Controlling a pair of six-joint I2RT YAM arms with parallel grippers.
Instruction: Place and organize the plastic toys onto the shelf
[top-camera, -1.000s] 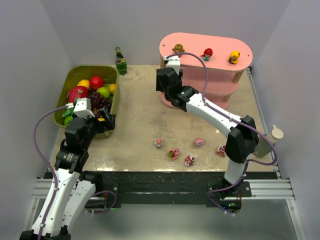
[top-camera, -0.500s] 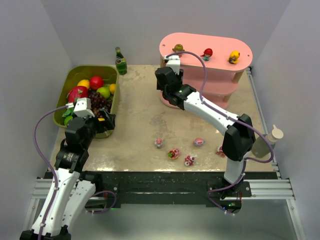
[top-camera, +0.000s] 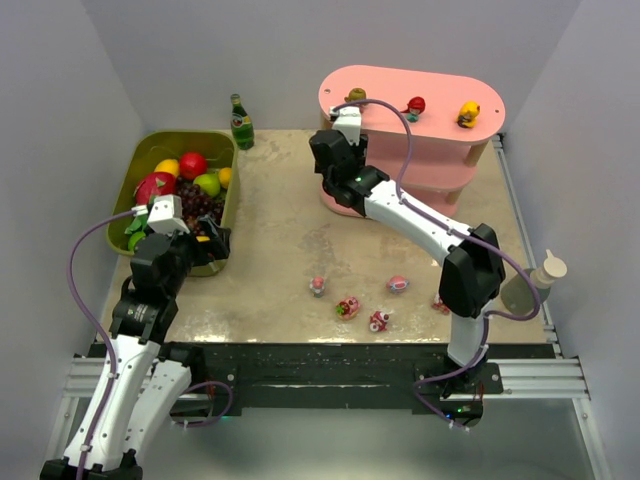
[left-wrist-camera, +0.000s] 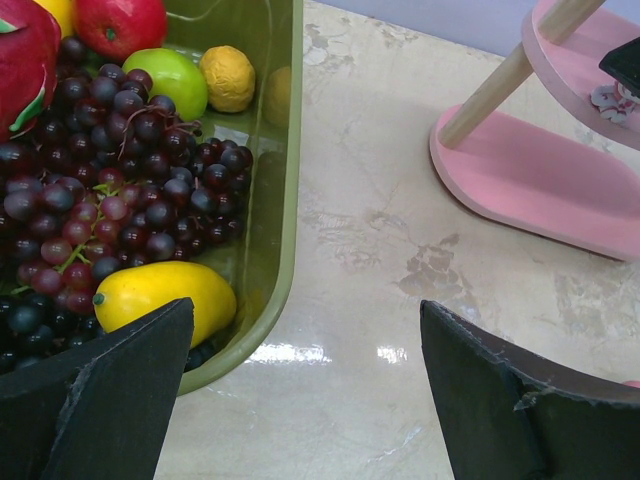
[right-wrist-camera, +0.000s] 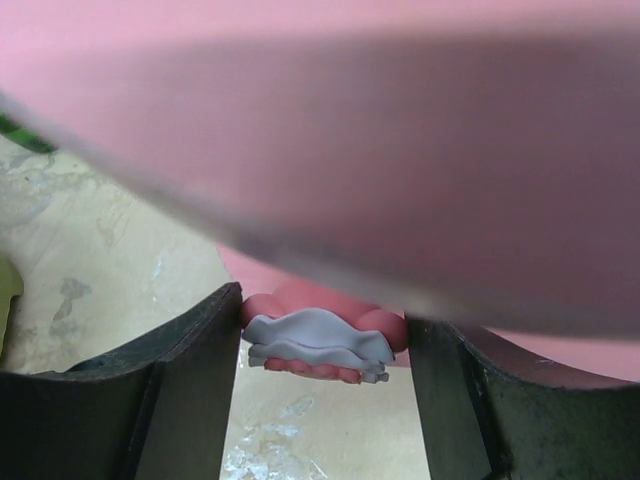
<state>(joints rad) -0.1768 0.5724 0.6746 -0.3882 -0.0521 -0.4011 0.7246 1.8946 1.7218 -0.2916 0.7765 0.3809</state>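
The pink and white toy (right-wrist-camera: 318, 335) is close above the shelf's middle board, inside its rim, and would land there, so now it is time for my right gripper to open.
The pink shelf (top-camera: 430, 95) stands at the back right. On its top board stand a brown-haired toy (top-camera: 355, 96), a red toy (top-camera: 415, 104) and a yellow toy (top-camera: 467, 113). Several small pink and red toys lie on the table, among them ones at the left (top-camera: 317, 285), middle (top-camera: 348, 307) and right (top-camera: 398, 284). My right gripper (top-camera: 340, 148) is at the shelf's left end. In the right wrist view it (right-wrist-camera: 320, 345) is shut on a pink and white toy (right-wrist-camera: 318, 335), just under a blurred pink board (right-wrist-camera: 400, 150). My left gripper (left-wrist-camera: 305, 400) is open and empty beside the bin.
An olive-green bin (top-camera: 228, 190) with grapes (left-wrist-camera: 110, 170), apples and a lemon (left-wrist-camera: 165, 295) stands at the left. A green glass bottle (top-camera: 241, 122) stands behind it. The shelf's bottom board (left-wrist-camera: 540, 180) shows in the left wrist view. A beige object (top-camera: 545, 275) sits at the table's right edge.
My right arm has stretched further, and its gripper has moved with the toy a little back toward the shelf's left end. The left arm has not moved.
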